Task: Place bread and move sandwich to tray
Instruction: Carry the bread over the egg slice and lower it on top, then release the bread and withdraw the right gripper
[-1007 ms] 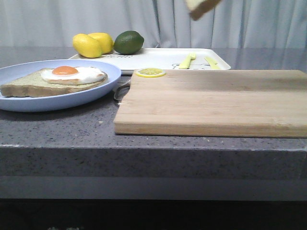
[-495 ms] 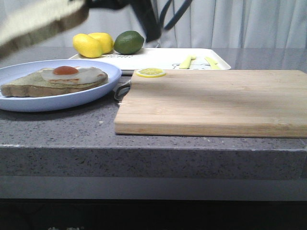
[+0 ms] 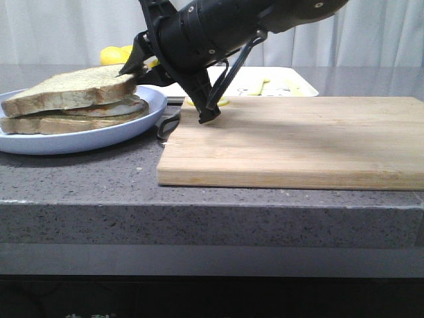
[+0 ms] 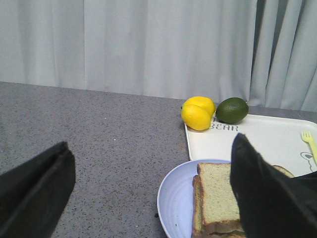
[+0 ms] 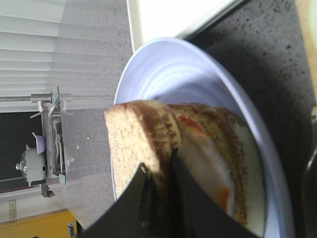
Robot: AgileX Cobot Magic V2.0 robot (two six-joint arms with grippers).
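The bread's lower side rests over the fried egg, so it is time for my right gripper to open now.
The bread lies on top of the fried egg and the lower slice on the pale blue plate, making the sandwich. My right gripper reaches in from the right and is shut on the bread's right edge. The right wrist view shows its jaws pinching the crust of the bread above the egg. My left gripper is open and empty, above the table left of the plate. The white tray stands behind, partly hidden by the arm.
A wooden cutting board fills the table's right front. Two lemons and a green fruit sit at the tray's far left corner. A yellow fork lies on the tray. A metal spoon lies between plate and board.
My right arm carried the bread from the upper right across to the left and lowered it onto the egg slice on the plate. The arm now hides the green fruit and part of the tray.
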